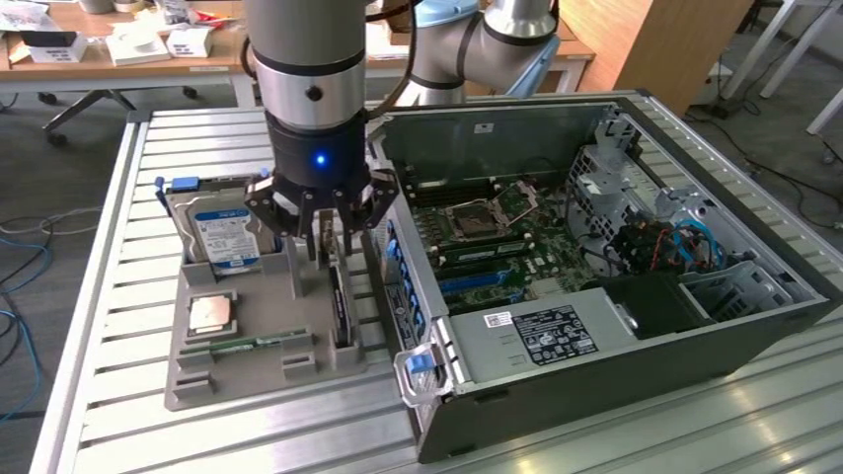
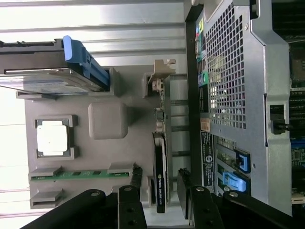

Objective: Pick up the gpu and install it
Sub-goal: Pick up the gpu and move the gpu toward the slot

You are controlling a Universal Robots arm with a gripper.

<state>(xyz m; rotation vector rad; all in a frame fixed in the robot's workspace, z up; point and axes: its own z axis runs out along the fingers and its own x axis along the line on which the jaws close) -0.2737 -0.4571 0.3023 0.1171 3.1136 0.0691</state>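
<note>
The GPU's lower edge is held by the tray slot, so I should next pinch the GPU by its black upper edge (image 2: 160, 187) with my gripper.
The gpu (image 1: 340, 308) stands on its long edge in a slot of the grey tray (image 1: 264, 306), beside the open computer case (image 1: 619, 326). In the wrist view it is a thin black card (image 2: 159, 162) with a metal bracket at its far end. My gripper (image 1: 330, 235) hangs straight down over the tray, open. Its two black fingers (image 2: 136, 180) straddle the near end of the card, one on each side, with a gap showing between each finger and the card (image 2: 159, 183). Nothing is held.
The tray also carries a silver hard drive with a blue label (image 1: 224, 235), a CPU (image 1: 211, 314) and a green RAM stick (image 1: 244, 346). The case lies on its side with the motherboard (image 1: 495, 247) exposed. The case wall (image 2: 233, 71) stands close beside the card.
</note>
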